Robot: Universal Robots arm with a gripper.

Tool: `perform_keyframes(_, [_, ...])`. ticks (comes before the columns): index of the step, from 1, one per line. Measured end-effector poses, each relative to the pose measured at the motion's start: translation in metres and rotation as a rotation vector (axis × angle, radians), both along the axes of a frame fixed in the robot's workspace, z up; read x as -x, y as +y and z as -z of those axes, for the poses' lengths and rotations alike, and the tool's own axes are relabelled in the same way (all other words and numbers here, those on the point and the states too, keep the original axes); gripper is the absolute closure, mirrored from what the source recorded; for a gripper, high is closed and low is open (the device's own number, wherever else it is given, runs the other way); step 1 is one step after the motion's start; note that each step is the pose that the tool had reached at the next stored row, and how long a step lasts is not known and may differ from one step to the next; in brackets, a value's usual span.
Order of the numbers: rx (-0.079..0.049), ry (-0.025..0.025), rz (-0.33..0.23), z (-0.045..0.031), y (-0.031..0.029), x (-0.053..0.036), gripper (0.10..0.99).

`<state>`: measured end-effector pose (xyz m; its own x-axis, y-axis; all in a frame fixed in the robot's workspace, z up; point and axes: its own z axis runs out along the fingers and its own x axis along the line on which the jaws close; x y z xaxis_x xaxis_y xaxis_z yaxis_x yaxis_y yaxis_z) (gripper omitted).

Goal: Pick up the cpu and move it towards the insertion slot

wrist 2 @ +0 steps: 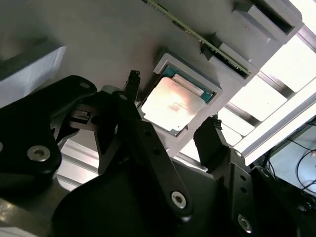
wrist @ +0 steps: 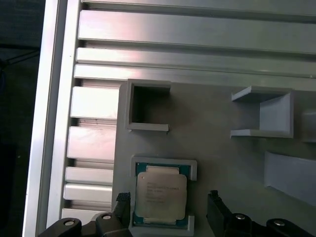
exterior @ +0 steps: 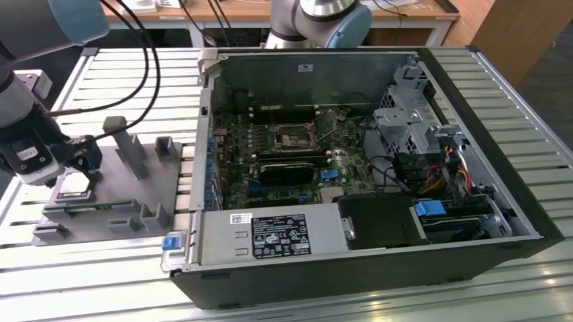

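My gripper should grab the cpu by its exposed side edges next, because the pocket's sides wrap around the cpu's corners and open midway along the cpu's sides.
The cpu [wrist: 161, 196] is a small square chip with a silvery top, lying flat in a shallow square pocket of the grey plastic fixture [wrist: 217, 148]. My gripper [wrist: 169, 198] hangs just above it, open, with one black finger on each side of the chip and a gap to both. In the second wrist view the cpu [wrist 2: 173, 101] lies between the two fingertips [wrist 2: 133, 81] of the gripper [wrist 2: 173, 106]. In the exterior view the gripper [exterior: 70, 173] is over the fixture's [exterior: 117, 194] left part. The insertion slot [exterior: 293, 139] sits on the motherboard inside the open computer case.
The fixture carries upright posts [exterior: 125, 144] and small brackets [wrist: 261, 111], and a thin green memory stick [wrist 2: 197, 37] lies in a slot near the chip. The black computer case [exterior: 358, 268] stands to the exterior view's right on a slatted metal table [exterior: 134, 80]. Cables [exterior: 134, 40] hang over the fixture.
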<state>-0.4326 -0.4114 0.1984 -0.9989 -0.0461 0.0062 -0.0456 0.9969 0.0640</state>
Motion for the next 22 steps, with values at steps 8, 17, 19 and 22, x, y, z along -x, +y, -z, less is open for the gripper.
perform_keyframes(8, [0.0,0.0003,0.006,0.0075,0.0038,0.0021,0.369])
perform_keyframes(17, [0.0,0.0003,0.007,0.0148,0.0039,0.003,0.451])
perform_keyframes(19, [0.0,0.0002,0.007,0.0152,0.004,0.0032,0.451])
perform_keyframes(22, [0.0,0.0003,0.008,0.0153,0.0039,0.0043,0.451])
